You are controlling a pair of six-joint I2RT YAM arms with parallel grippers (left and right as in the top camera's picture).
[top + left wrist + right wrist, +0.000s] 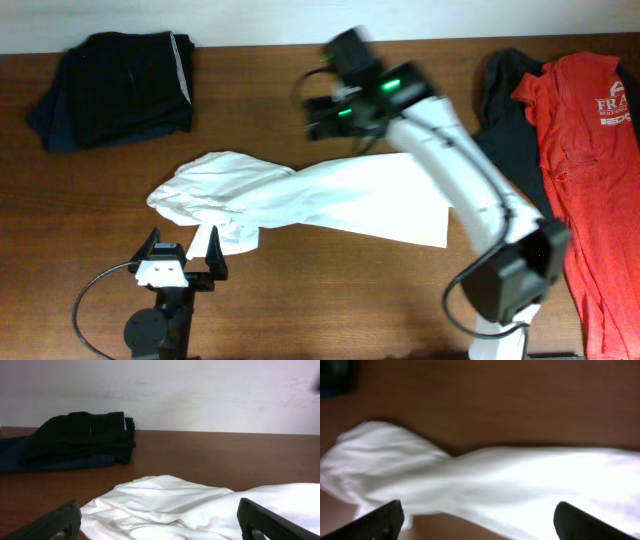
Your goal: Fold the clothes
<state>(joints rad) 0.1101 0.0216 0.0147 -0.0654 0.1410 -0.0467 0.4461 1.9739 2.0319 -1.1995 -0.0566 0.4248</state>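
Note:
I should next pick up the white garment (300,195) with my right gripper by its end nearest the red T-shirt, to spread it between both grippers for folding.
A white garment (300,195) lies crumpled and stretched across the middle of the brown table; it also shows in the left wrist view (200,507) and the right wrist view (520,490). My left gripper (182,252) is open and empty at the garment's near left end; its fingertips frame the cloth (160,525). My right gripper (325,105) is open and empty, raised above the table just beyond the garment's far edge; its fingers show low in the right wrist view (480,522).
A folded black garment (120,85) lies at the far left corner, also in the left wrist view (75,437). A red T-shirt (590,170) lies over a dark garment (505,110) at the right. A white wall stands behind the table.

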